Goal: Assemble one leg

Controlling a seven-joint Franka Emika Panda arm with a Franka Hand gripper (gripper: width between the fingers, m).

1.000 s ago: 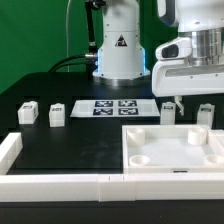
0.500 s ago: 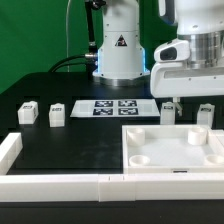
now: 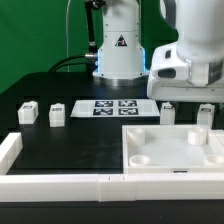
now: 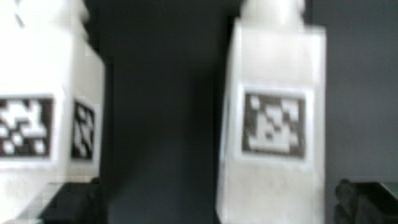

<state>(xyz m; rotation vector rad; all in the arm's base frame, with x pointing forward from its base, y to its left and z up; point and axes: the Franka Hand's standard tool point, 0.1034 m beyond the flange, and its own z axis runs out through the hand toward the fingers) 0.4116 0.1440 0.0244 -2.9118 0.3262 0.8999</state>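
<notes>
My gripper will go to the leg and grab its marked body (image 3: 205, 117) (image 4: 274, 135). The leg's narrow neck will then stay free for a socket in the white panel.
Four small white legs with square markers stand on the black table. Two (image 3: 28, 112) (image 3: 56, 115) are at the exterior view's left, two (image 3: 168, 113) (image 3: 204, 115) behind the panel at its right. My gripper (image 3: 186, 98) hangs just over the right pair. In the wrist view one leg (image 4: 276, 120) stands between my dark fingertips (image 4: 365, 200), and my gripper (image 4: 217, 203) is open with gaps on both sides. A second leg (image 4: 45, 110) stands beside it, outside the jaws.
The large white square panel (image 3: 205, 150) with round sockets lies at front right. The marker board (image 3: 110, 107) lies mid-table. Long white bars run along the front (image 3: 60, 184) and left (image 3: 8, 150). The robot base (image 3: 118, 50) stands behind.
The hand has shifted a little over the right pair of legs and now looms larger in the exterior view. The legs and panel have not moved.
</notes>
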